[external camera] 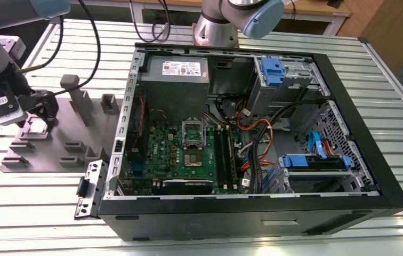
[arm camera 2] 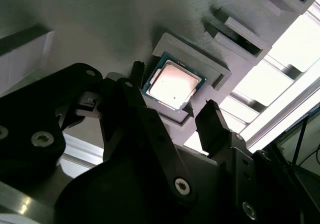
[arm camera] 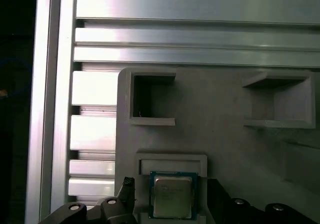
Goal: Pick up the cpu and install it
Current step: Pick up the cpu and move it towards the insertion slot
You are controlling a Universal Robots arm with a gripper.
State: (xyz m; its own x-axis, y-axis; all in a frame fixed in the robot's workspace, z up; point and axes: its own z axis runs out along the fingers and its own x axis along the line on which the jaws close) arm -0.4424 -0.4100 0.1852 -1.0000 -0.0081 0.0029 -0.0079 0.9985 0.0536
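Observation:
I will next pinch the cpu with my gripper by its exposed opposite edges beside the open gaps. The fixture's raised ledges block the cpu's other sides.
The cpu (external camera: 38, 126) (arm camera 2: 173, 85) (arm camera: 172, 196), a small flat square with a pale metal top and a green rim, lies in a shallow square recess of the grey fixture plate (external camera: 59, 152) at the exterior view's left. My gripper (external camera: 37, 114) (arm camera 2: 173, 90) (arm camera: 170, 185) hangs just above it, open. One black finger (arm camera 2: 136, 70) stands at one side of the chip and the other finger (arm camera 2: 211, 115) at the opposite side, both a little apart from its edges. The green circuit board (external camera: 180, 154) with its silver socket frame (external camera: 193, 129) lies inside the open computer case.
The black computer case (external camera: 372, 176) lies open on the slatted aluminium table (external camera: 31, 213), holding cables, blue drive brackets and a power supply (external camera: 176, 69). Grey upright blocks (external camera: 80, 101) rise from the fixture plate between gripper and case. An arm base (external camera: 216, 26) stands behind the case.

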